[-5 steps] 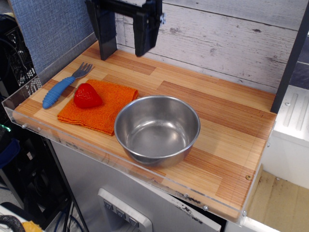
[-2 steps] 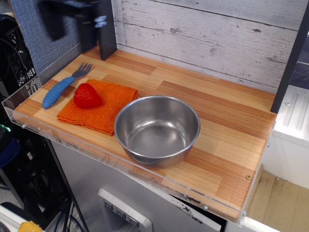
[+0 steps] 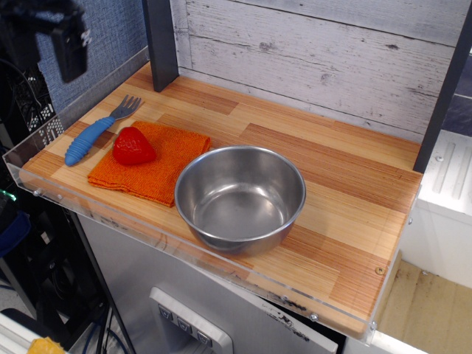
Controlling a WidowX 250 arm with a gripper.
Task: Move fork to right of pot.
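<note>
The robot's gripper needs to take hold of the fork by its blue ribbed handle (image 3: 89, 140) next, so that the grey tines at one end stay free.
The fork (image 3: 96, 130) has a blue ribbed handle and grey tines. It lies at the far left of the wooden board, tines pointing back. The shiny steel pot (image 3: 240, 198) stands empty near the board's front edge, about midway across. My gripper (image 3: 44, 53) hangs high at the top left, above and left of the fork and well clear of it. Its dark fingers (image 3: 71, 50) stand apart with nothing between them.
A red strawberry (image 3: 133, 146) sits on an orange cloth (image 3: 156, 167) between the fork and the pot. A dark post (image 3: 161, 44) stands at the back left. A clear acrylic rim (image 3: 44, 140) edges the board's left and front. Bare wood (image 3: 354, 214) lies right of the pot.
My gripper has swept left across the top of the view, from above the board's back to beyond its left edge. The fork, strawberry, cloth and pot have not moved.
</note>
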